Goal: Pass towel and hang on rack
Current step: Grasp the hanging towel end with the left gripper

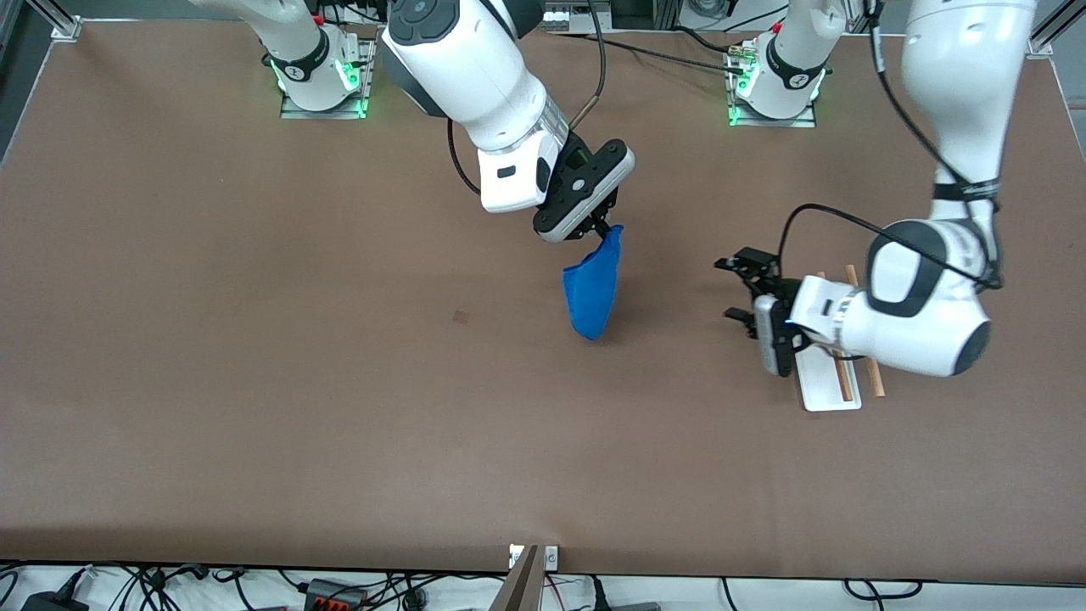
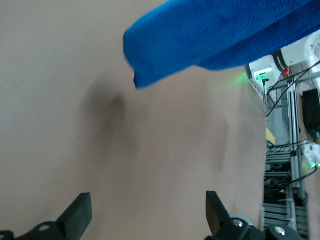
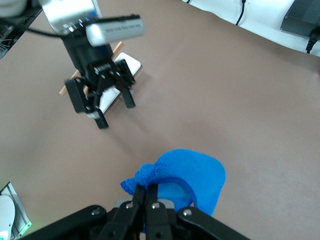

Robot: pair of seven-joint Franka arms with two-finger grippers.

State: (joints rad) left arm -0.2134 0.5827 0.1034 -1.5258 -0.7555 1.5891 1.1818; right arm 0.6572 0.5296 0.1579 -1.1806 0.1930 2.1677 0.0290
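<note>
My left gripper grips the blue towel by its loose hanging end (image 1: 588, 322) next, to pass the towel on to the rack (image 1: 831, 373).
My right gripper (image 1: 604, 227) is shut on one corner of the bright blue towel (image 1: 593, 286) and holds it hanging over the middle of the table. The pinched towel (image 3: 187, 175) takes up a small part of the right wrist view, just beyond my fingertips (image 3: 146, 189). My left gripper (image 1: 736, 288) is open and empty, held low over the table beside the rack (image 1: 831, 373), pointing toward the towel. The towel (image 2: 215, 35) shows ahead of it in the left wrist view, beyond the open fingers (image 2: 80, 212). The rack has a white base and two wooden rods, partly hidden under the left arm; it also shows in the right wrist view (image 3: 131, 64).
The brown table (image 1: 254, 382) carries only the rack. The left gripper (image 3: 100, 92) shows in the right wrist view in front of the rack. Cables and metal framing lie past the table's edge nearest the front camera.
</note>
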